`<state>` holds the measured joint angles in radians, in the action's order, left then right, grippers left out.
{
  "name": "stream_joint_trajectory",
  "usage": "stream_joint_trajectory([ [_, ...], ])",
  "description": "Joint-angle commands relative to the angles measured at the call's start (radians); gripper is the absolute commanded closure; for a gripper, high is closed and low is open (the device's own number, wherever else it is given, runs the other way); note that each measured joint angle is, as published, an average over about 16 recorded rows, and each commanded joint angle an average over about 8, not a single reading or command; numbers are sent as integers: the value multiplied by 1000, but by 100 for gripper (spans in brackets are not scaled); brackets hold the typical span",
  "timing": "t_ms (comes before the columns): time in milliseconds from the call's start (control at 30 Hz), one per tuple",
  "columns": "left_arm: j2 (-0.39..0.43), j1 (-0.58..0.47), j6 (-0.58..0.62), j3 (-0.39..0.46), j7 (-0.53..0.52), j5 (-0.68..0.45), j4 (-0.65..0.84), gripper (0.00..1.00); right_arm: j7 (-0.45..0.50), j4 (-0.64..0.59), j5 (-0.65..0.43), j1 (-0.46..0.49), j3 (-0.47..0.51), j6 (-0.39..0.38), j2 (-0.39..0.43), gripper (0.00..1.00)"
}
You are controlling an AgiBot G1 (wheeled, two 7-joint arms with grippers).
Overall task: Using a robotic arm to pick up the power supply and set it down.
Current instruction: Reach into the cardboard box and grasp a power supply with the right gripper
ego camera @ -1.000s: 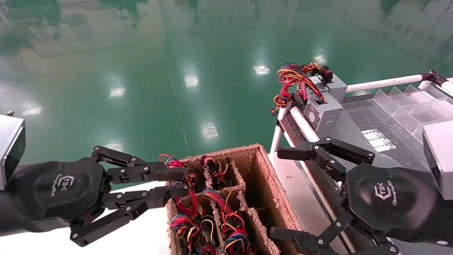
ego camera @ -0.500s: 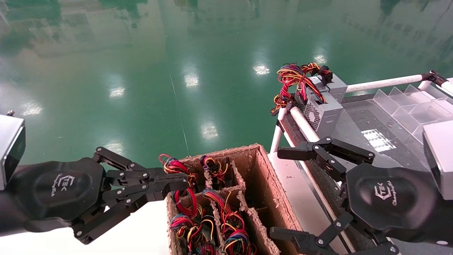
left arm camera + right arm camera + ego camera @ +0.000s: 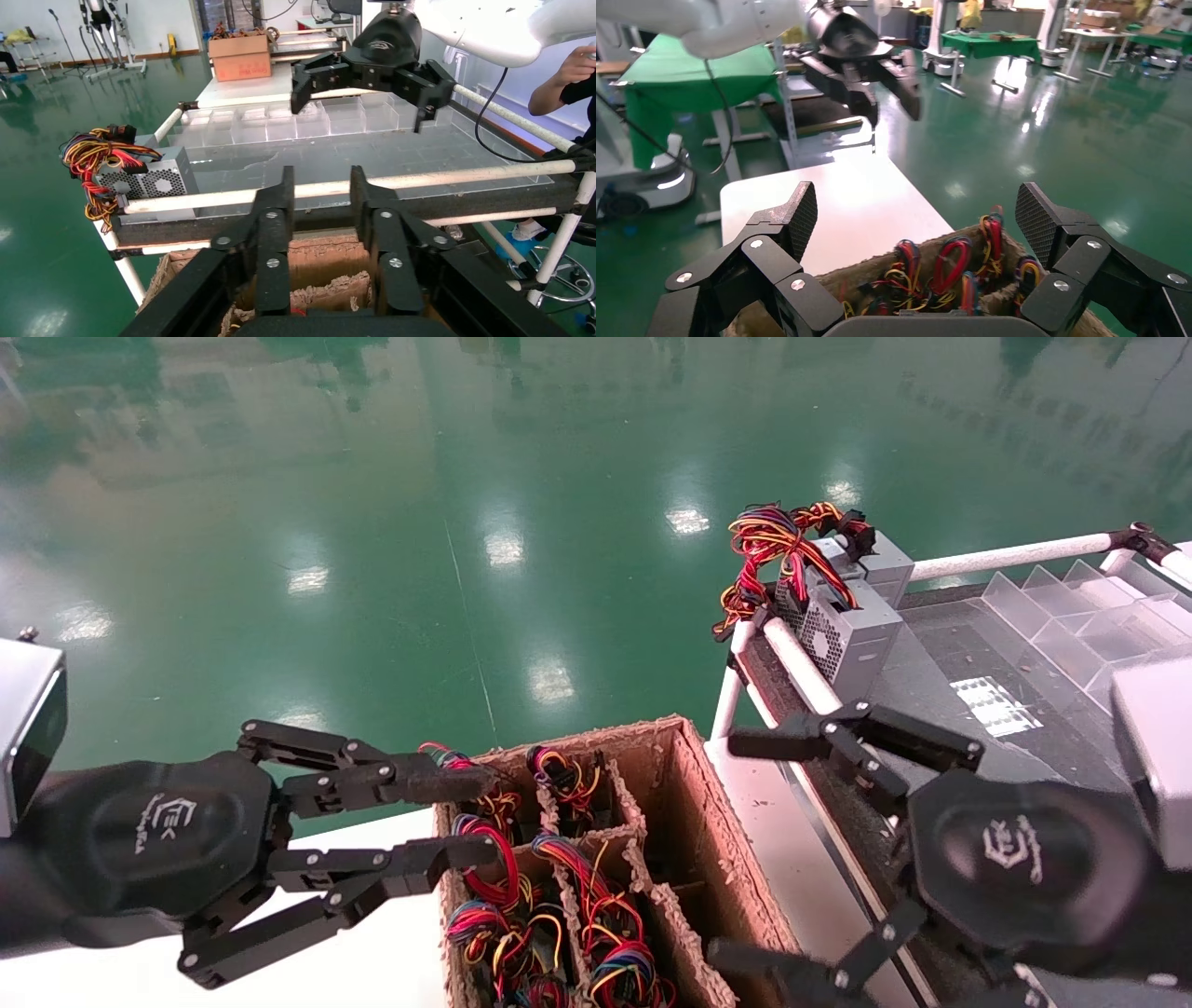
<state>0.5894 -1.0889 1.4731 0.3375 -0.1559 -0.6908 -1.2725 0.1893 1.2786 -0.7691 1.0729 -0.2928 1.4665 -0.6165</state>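
Note:
The power supply [image 3: 883, 563] needs to be lifted and set down on the dark rack surface, so my right gripper should next grip the power supply's wire bundle.
A power supply [image 3: 883, 563], a small vented grey box, stands at the far corner of the rack with red, yellow and orange wires [image 3: 773, 544] spilling over the rail. Both grippers are far from it. My left gripper [image 3: 486, 814] is open over the far-left corner of a cardboard box [image 3: 694, 775], its fingers well above the red wire loops with nothing between them. In the left wrist view, nothing lies between the left gripper's [image 3: 322, 175] fingers. My right gripper [image 3: 726, 848] is wide open beside the box's right wall, empty in the right wrist view [image 3: 919, 210].
The power supply [image 3: 833, 628] sits in front of another one. The cardboard box's compartments hold several coloured wire bundles [image 3: 498, 905]. White pipe rails [image 3: 792, 665], a dark rack surface [image 3: 931, 686], clear plastic dividers [image 3: 1071, 607] and a white table [image 3: 372, 952] surround it.
My left gripper's fingers, open one second ago and nearly shut half a second ago, have opened again. The right gripper has shifted slightly and stays open.

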Motion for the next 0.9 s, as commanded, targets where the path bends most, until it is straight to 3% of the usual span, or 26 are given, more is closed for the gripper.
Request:
stream_joint_trajectory([
  [33, 0, 0, 0, 0, 0, 0, 0, 0, -6, -1, -8, -2, 0, -7, 1, 0],
  [300, 0, 0, 0, 0, 0, 0, 0, 0, 74, -18, -126, 18, -77, -61, -42, 0],
  [633, 0, 0, 0, 0, 0, 0, 0, 0, 183, -91, -255, 87, -205, -25, -154, 0],
  [900, 0, 0, 0, 1, 0, 0, 0, 0, 204, -111, -307, 88, -270, -2, -235, 0],
])
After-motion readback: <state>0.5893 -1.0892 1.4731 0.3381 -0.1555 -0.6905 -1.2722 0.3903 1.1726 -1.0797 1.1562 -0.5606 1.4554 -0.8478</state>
